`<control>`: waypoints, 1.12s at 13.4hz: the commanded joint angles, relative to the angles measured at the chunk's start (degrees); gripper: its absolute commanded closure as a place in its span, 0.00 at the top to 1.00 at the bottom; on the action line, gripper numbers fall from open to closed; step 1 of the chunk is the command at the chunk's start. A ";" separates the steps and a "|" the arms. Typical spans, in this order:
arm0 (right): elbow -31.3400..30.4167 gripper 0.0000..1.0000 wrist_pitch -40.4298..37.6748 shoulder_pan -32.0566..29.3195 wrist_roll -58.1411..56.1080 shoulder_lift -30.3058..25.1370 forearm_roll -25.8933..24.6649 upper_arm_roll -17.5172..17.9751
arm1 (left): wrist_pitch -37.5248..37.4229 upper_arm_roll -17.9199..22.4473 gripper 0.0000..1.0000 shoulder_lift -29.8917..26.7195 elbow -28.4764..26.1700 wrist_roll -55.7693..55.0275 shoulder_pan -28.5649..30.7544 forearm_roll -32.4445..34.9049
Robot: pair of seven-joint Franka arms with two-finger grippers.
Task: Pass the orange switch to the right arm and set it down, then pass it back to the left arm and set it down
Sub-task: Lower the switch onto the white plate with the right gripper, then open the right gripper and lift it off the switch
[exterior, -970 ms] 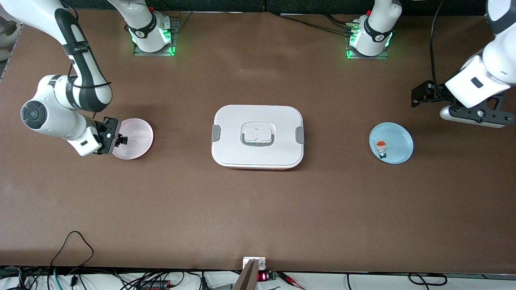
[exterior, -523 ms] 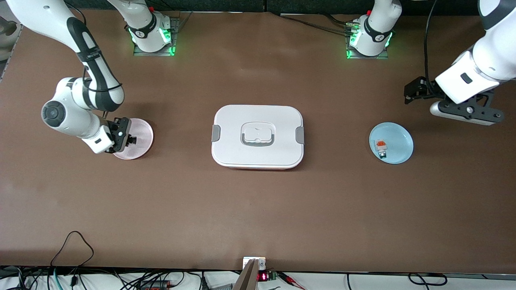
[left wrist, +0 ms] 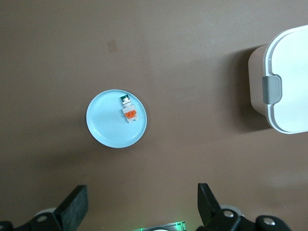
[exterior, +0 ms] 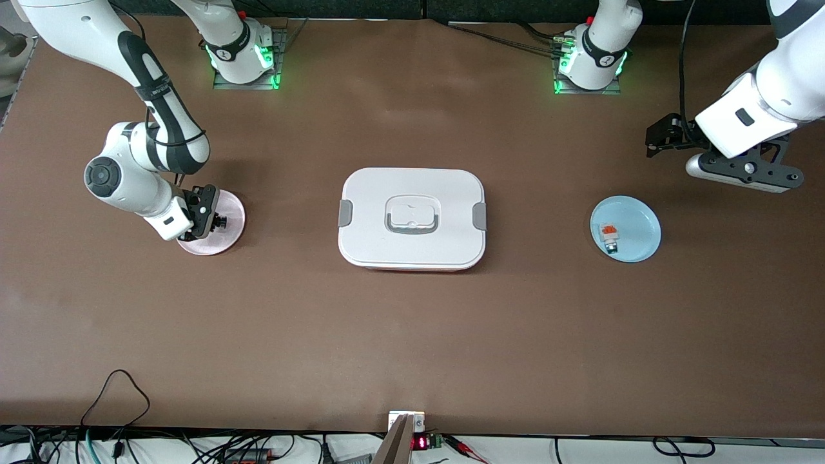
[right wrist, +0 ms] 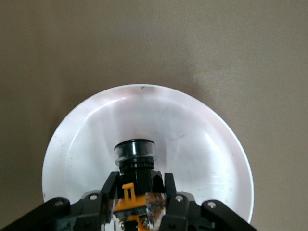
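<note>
The right gripper is ready to release, because the orange switch (right wrist: 134, 156) is low inside the pink plate's rim (right wrist: 192, 144) in the right wrist view.
My right gripper (exterior: 214, 223) is shut on the orange switch (exterior: 222, 223), a small black cylinder with an orange body, and holds it low over the pink plate (exterior: 229, 205). In the right wrist view the switch (right wrist: 135, 156) sticks out between my closed fingers (right wrist: 109, 185) above the plate (right wrist: 197, 139). My left gripper (exterior: 657, 138) is open and empty, up in the air over bare table near the blue plate (exterior: 641, 222). Its open fingers (left wrist: 74, 204) show in the left wrist view. The white box (exterior: 412, 187) stands mid-table between the two plates.
The blue plate (left wrist: 106, 127) holds a small white-grey block with an orange top (exterior: 608, 234), also in the left wrist view (left wrist: 129, 113). The box's latched end (left wrist: 288, 82) shows there too. Both arm bases stand at the table's back edge. Cables lie along the front edge.
My right gripper has moved toward the box across the pink plate with the switch in it. My left arm has drifted a little toward its base.
</note>
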 commanded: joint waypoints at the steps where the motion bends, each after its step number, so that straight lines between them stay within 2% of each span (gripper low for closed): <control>1: -1.01 0.55 -1.82 -0.01 -1.13 -2.12 1.57 -0.04 | 0.29 0.57 1.00 -0.11 1.41 0.30 0.49 -0.99; 2: -0.93 0.83 -2.52 -0.02 -0.87 -2.30 2.44 -0.04 | 1.00 0.83 1.00 -0.02 1.50 0.73 0.32 -1.08; 3: -0.75 1.00 -3.31 -0.10 -0.86 -2.30 3.67 -0.12 | 1.26 0.40 1.00 0.51 1.50 0.82 1.11 -0.90; 4: -0.49 1.00 -4.45 -0.10 -0.95 -2.38 4.98 -0.12 | 1.18 -0.91 1.00 0.42 1.50 1.09 3.64 -0.99; 5: -0.49 1.00 -4.98 -0.10 -0.87 -2.91 5.61 -0.12 | 1.27 -4.32 1.00 0.42 1.59 1.17 7.06 -0.82; 8: 2.83 1.00 -9.88 -0.02 1.06 -4.05 5.96 -0.04 | 0.74 -4.71 1.00 0.34 1.50 0.56 6.84 -0.12; 9: 5.99 1.00 -14.26 0.07 2.81 -4.23 6.66 -0.04 | 1.09 -4.97 1.00 0.60 1.50 0.82 7.44 2.06; 12: 16.71 1.00 -27.63 0.33 9.30 -4.32 9.21 0.05 | 1.00 -5.50 1.00 0.60 1.50 0.30 7.35 2.61; 15: 24.72 1.00 -33.53 1.74 18.61 -5.02 9.48 0.05 | 0.83 -5.41 1.00 0.69 1.50 1.00 7.62 2.00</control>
